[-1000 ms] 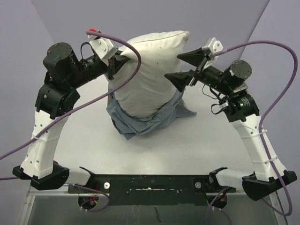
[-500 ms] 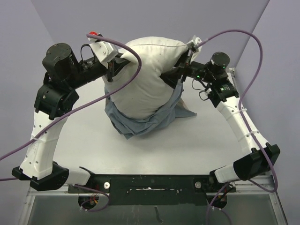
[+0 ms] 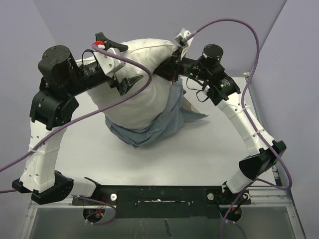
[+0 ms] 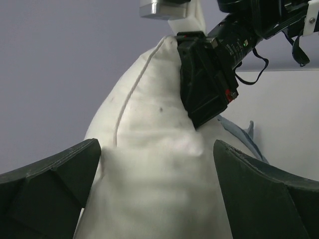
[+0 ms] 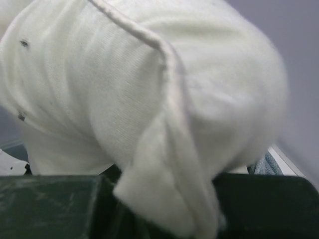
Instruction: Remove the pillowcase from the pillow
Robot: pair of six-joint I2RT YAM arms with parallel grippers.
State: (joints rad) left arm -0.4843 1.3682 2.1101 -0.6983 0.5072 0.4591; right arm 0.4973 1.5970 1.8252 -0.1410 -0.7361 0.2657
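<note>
Next, my left gripper grabs the pillow's bare top [image 4: 155, 160], so that my right gripper is free to remove the bunched pillowcase.
The off-white pillow [image 3: 142, 89] stands upright at the middle back of the table, and it fills the left wrist view [image 4: 149, 164] and the right wrist view [image 5: 124, 84]. The blue-grey pillowcase [image 3: 147, 130] is bunched round its lower end and trails to the right; slivers of it show in both wrist views [image 4: 244, 137] [image 5: 266, 164]. My left gripper [image 3: 122, 62] stands open by the pillow's upper left side, its fingers [image 4: 50, 186] apart on either side without gripping. My right gripper [image 3: 168, 63] is shut on the pillow's top right corner [image 5: 164, 199].
Purple cables [image 3: 124, 99] loop from both arms, one across the pillow's front. The white table [image 3: 189, 154] ends at its right edge [image 3: 251, 99] near the right arm. Lilac walls close in behind and on both sides.
My left gripper has opened and let go of the pillow. My right gripper swung in to the left and shut on the pillow's top right corner. The pillow leans a little further left.
</note>
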